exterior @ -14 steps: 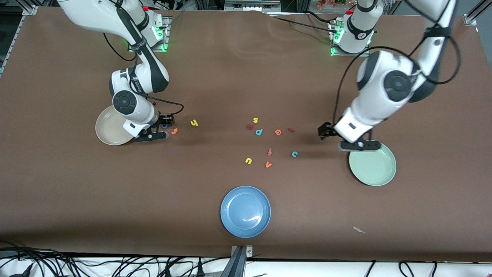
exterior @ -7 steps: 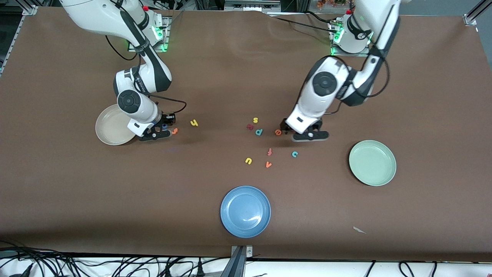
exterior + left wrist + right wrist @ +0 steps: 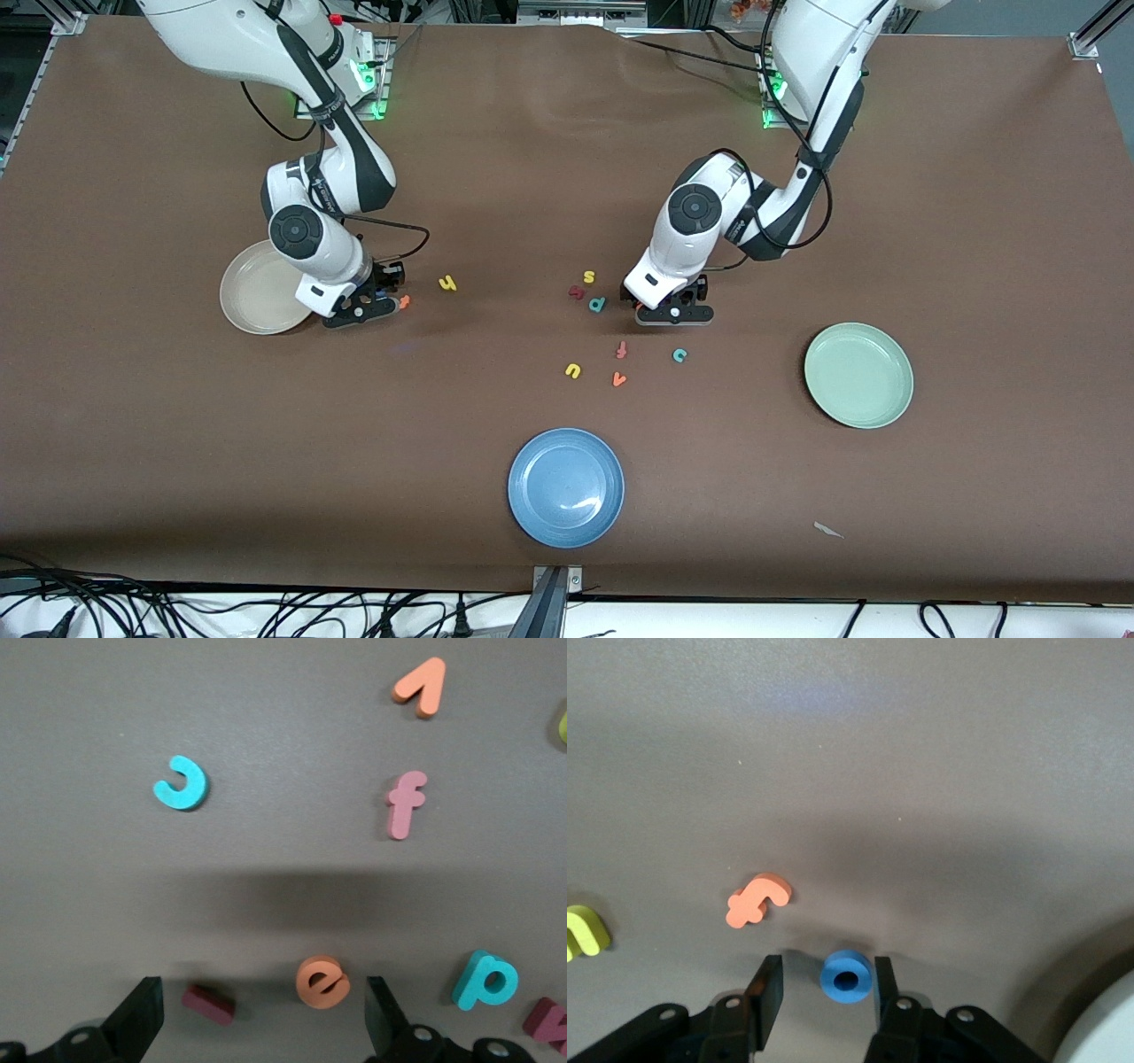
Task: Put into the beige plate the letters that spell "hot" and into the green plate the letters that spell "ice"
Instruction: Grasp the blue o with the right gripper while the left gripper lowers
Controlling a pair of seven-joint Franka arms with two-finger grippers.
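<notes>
The orange e should be grabbed next by its round outer edge [image 3: 322,981] with my left gripper, to spell "ice" in the green plate.
In the left wrist view, my left gripper [image 3: 261,1020] is open and low over the table, with the orange e [image 3: 322,981] and the dark red i [image 3: 209,1004] both between its fingers. The teal c [image 3: 182,782] lies apart from them. In the front view the left gripper [image 3: 660,303] hides the e and the i. My right gripper [image 3: 825,990] is open around the blue o [image 3: 847,975]; one finger touches it and the other stands off. The orange t [image 3: 757,898] and yellow h [image 3: 583,932] lie beside it. The beige plate [image 3: 252,301] and green plate [image 3: 858,375] hold nothing.
A blue plate [image 3: 565,486] sits near the front edge. Loose letters lie mid-table: a teal p [image 3: 596,304], a dark red x [image 3: 576,291], a yellow s [image 3: 588,276], a salmon f [image 3: 621,350], an orange v [image 3: 618,379] and a yellow u [image 3: 572,370].
My left arm has swung from the green plate's rim to over the e and i and come down. My right gripper's fingers have narrowed around the blue o.
</notes>
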